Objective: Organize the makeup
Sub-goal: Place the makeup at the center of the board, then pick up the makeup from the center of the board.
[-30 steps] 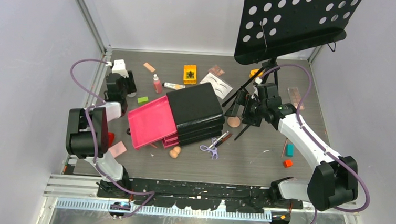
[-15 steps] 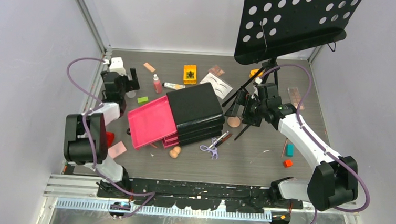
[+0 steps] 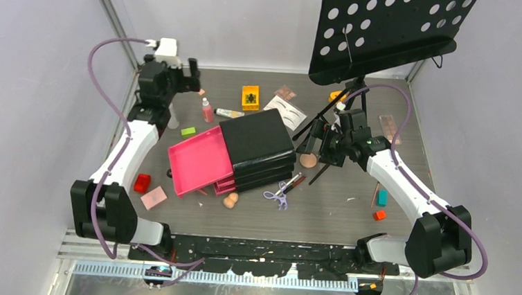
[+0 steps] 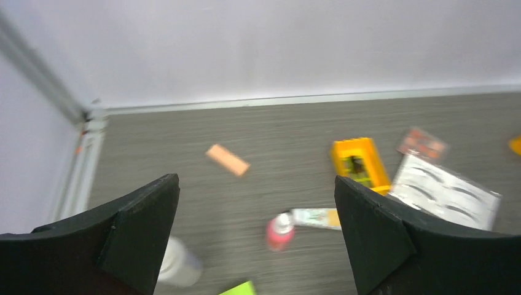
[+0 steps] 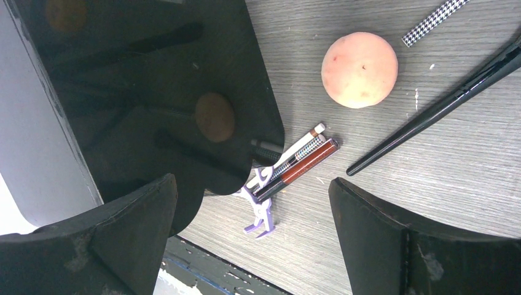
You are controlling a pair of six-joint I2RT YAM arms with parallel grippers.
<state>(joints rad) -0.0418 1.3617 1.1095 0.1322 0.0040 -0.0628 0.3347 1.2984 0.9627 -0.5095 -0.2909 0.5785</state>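
Note:
My left gripper grabs the pink bottle by its upper body near the white cap (image 3: 207,107) next, so its base stays free to enter the drawer (image 3: 200,160).
The makeup lies loose around the black chest (image 3: 258,144), whose pink drawer (image 3: 200,160) is pulled out. My left gripper (image 3: 182,79) (image 4: 255,184) hangs open and empty over the back left. Below it are a white bottle (image 4: 178,270) (image 3: 172,118), a pink bottle (image 4: 279,232), a tube (image 4: 316,217), a peach strip (image 4: 227,160), a yellow box (image 4: 359,163) and the eyebrow card (image 4: 445,193). My right gripper (image 3: 324,148) (image 5: 252,181) is open beside the chest, above the lilac scissors (image 5: 261,212), three pens (image 5: 295,161) and a peach sponge (image 5: 359,69).
A black perforated music stand (image 3: 391,32) rises at the back right, its legs beside my right gripper. A black brush (image 5: 436,110) lies near the sponge. Red (image 3: 142,182) and pink (image 3: 154,198) blocks sit front left, orange (image 3: 380,215) and teal (image 3: 382,196) ones front right.
My left jaws have spread wide, and the left arm has stretched toward the back wall, away from the white bottle. The right arm has not moved.

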